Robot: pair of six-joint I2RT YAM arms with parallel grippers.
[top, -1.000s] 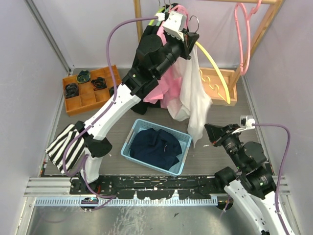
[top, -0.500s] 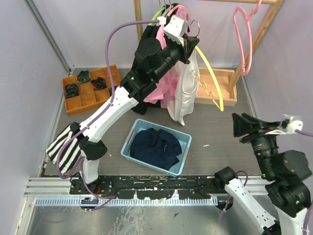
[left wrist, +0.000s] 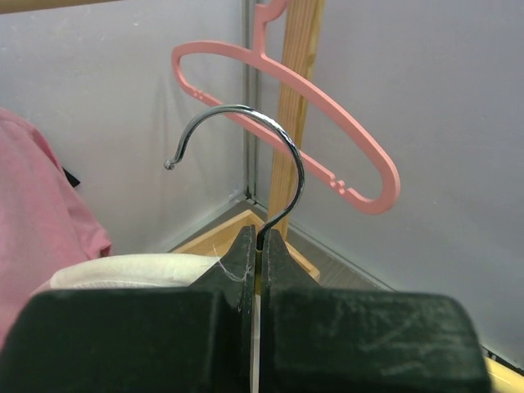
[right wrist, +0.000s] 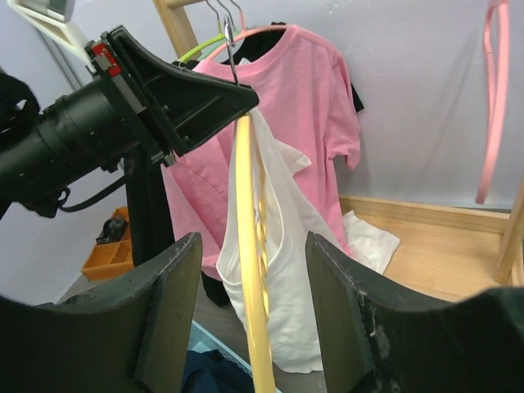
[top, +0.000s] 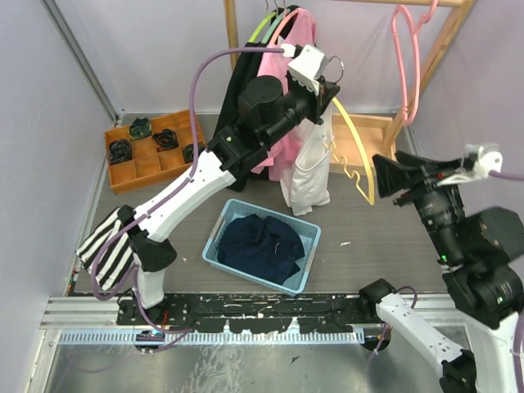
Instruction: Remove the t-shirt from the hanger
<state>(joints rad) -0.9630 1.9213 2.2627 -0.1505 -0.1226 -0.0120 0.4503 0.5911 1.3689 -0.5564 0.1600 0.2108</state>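
I need to grab the yellow hanger by its bare arm [top: 363, 159] [right wrist: 254, 292] with my right gripper next. The hook and the side with the shirt on it then stay free, so the t-shirt can be removed.
My left gripper [top: 326, 80] is shut on the neck of a yellow hanger's [top: 359, 154] metal hook [left wrist: 274, 155] and holds it up beside the clothes rack. In the left wrist view the fingertips [left wrist: 259, 239] pinch the wire. A white t-shirt [top: 309, 168] hangs bunched from the hanger's left side, and its right arm sticks out bare. My right gripper [top: 383, 175] is open and empty, just right of the hanger. In the right wrist view [right wrist: 254, 242] the yellow bar [right wrist: 248, 213] runs between its open fingers, with the white shirt [right wrist: 299, 278] behind.
A pink t-shirt [top: 288, 123] and dark garments hang on the wooden rack behind. A pink hanger [top: 407, 57] hangs at the right. A blue basket [top: 223, 232] holds dark clothing. An orange tray [top: 116, 176], a wooden box [top: 386, 133] and a striped cloth [top: 106, 246] lie around.
My right arm rose from lower down to the hanger's height, gripper open. The white shirt, stretched down before, has sprung back and bunched up. My left gripper shifted slightly right.
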